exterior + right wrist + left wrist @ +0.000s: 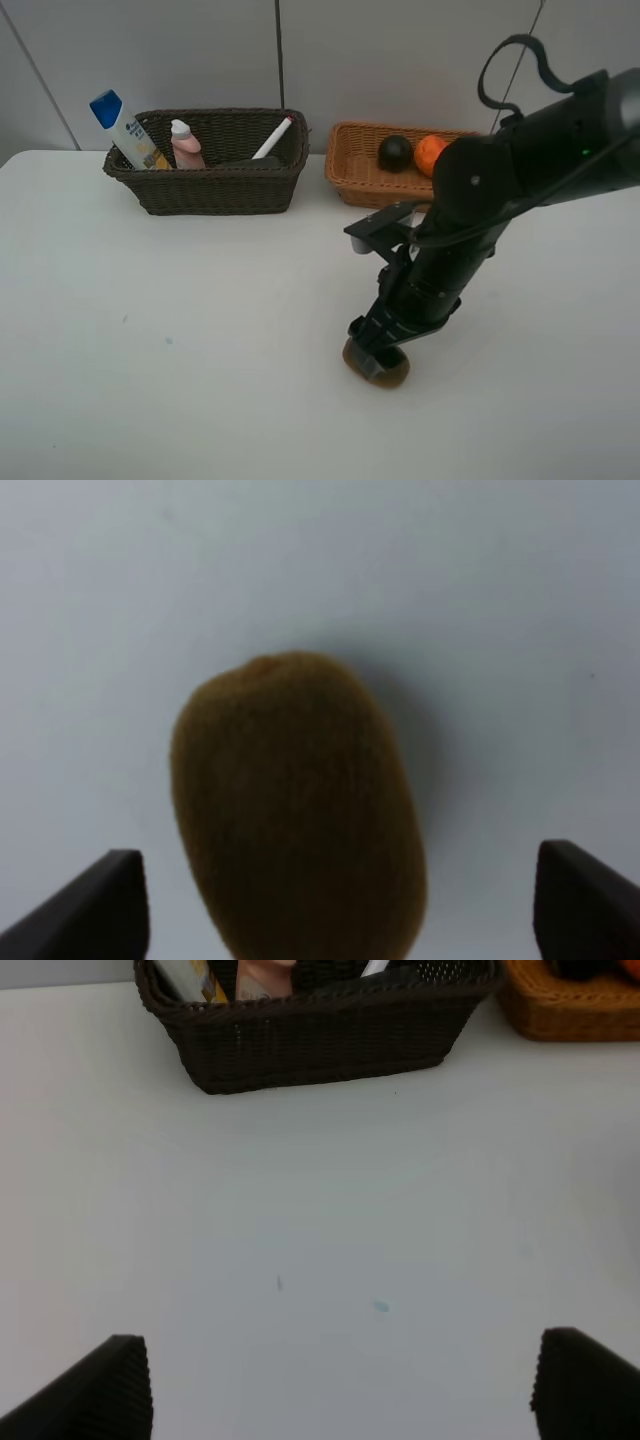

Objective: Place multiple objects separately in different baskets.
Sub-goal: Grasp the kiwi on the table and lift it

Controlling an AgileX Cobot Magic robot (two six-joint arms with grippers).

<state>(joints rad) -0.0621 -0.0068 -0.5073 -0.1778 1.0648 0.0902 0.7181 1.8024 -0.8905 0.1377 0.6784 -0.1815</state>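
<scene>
The right gripper isn't ready to close on the kiwi yet: its fingers stop above the kiwi's lower edge point(386, 383) and would miss the kiwi now, so it needs to first move lower.
A brown kiwi point(295, 810) lies on the white table point(200, 330), near its front. My right gripper point(372, 350) hangs straight over the kiwi point(380, 368), open, with its dark fingertips point(100, 905) on either side and apart from the fruit. The dark brown basket point(215, 190) at the back left holds a white shampoo bottle with a blue cap point(125, 130), a small pink bottle point(185, 145) and a white marker point(273, 138). In the orange-tan basket point(350, 175) to its right lie a dark mangosteen point(395, 152) and an orange point(430, 153). My left gripper point(340, 1390) is open over bare table.
A grey panelled wall rises right behind both baskets. The right arm point(520, 170) reaches in from the right and hides part of the tan basket. In the left wrist view the dark basket point(320, 1045) stands ahead, with the tan one point(570, 1010) beside it.
</scene>
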